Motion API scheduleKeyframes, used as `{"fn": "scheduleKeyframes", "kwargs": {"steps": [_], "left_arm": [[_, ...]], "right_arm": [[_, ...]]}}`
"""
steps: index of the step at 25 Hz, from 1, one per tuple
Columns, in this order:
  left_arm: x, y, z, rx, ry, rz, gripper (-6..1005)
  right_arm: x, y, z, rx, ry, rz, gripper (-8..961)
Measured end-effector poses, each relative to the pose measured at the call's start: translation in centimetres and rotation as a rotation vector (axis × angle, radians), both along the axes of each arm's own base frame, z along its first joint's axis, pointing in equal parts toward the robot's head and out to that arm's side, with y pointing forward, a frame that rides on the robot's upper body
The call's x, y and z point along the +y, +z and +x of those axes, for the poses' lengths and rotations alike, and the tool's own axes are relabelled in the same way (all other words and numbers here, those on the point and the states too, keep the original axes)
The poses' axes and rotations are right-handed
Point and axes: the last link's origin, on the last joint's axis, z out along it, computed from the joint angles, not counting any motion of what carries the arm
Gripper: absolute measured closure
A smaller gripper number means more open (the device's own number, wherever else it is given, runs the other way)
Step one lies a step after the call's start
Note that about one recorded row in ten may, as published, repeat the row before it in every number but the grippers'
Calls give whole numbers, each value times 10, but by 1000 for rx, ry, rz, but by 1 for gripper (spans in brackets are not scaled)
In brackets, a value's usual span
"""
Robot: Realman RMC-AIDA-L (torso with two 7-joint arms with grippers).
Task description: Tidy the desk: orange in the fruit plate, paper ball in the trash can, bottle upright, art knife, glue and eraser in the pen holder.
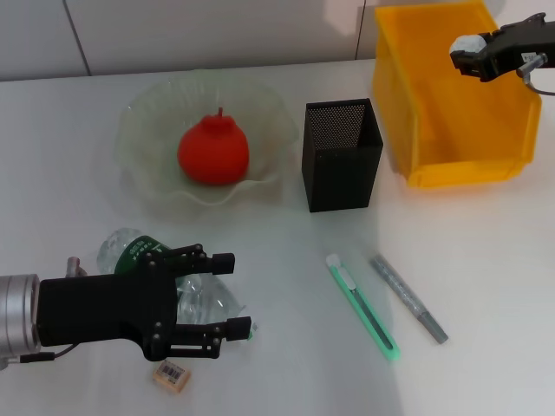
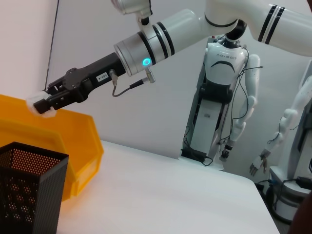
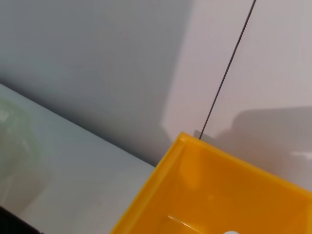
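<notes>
I should open my right gripper and release the paper ball [image 1: 466,45], because the ball hangs over the inside of the yellow trash can.
The orange [image 1: 213,152] lies in the glass fruit plate [image 1: 147,186]. My right gripper [image 1: 473,54] hangs over the yellow trash can [image 1: 451,173], shut on the white paper ball [image 1: 466,45]. The left wrist view shows that same right gripper [image 2: 46,102] and paper ball [image 2: 37,103] above the trash can's rim [image 2: 53,126]. The clear bottle [image 1: 137,249] lies on its side at the front left. My left gripper [image 1: 227,295] is open above the bottle. The green art knife [image 1: 364,308], grey glue [image 1: 409,298] and eraser [image 1: 172,374] lie on the table. The black mesh pen holder [image 1: 341,156] stands mid-table.
The pen holder [image 2: 24,190] stands close to the trash can's left side. The right wrist view looks over the trash can's corner toward the wall. Beyond the table another white robot [image 2: 226,73] stands by the wall.
</notes>
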Motion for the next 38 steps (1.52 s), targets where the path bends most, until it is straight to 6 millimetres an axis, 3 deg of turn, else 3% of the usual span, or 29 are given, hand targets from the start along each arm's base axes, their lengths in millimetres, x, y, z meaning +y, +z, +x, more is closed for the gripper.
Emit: {"fn": "scheduleKeyframes", "kwargs": {"steps": [3, 12, 16, 23, 24, 26, 28, 29, 33, 36, 38], "left_arm": [[0, 0, 0, 0, 0, 0, 158], [1, 0, 0, -2, 5, 9, 158], [2, 1, 1, -8, 4, 13, 159], [5, 6, 5, -37, -1, 46, 159], [5, 6, 5, -37, -1, 46, 159], [9, 8, 9, -53, -30, 73, 159], [9, 8, 9, -53, -30, 73, 159], [12, 7, 16, -25, -71, 59, 159], [17, 8, 24, 31, -115, 41, 159], [31, 1, 45, 224, -219, 19, 159], [32, 0, 48, 254, -239, 17, 159]], "right_arm": [[1, -1, 3, 2, -6, 10, 568], [-6, 2, 5, 76, -3, 27, 419], [-18, 9, -2, 117, 53, 44, 332], [-88, 21, -16, 411, 354, -44, 113], [-108, 17, -10, 448, 425, -97, 113], [-120, 13, -2, 458, 449, -133, 113], [-137, 2, 16, 468, 462, -187, 113], [-154, -7, 36, 516, 456, -224, 113], [-177, -19, 53, 617, 479, -269, 113], [-197, -29, 63, 659, 519, -316, 113], [-203, -31, 67, 656, 520, -340, 113]]}}
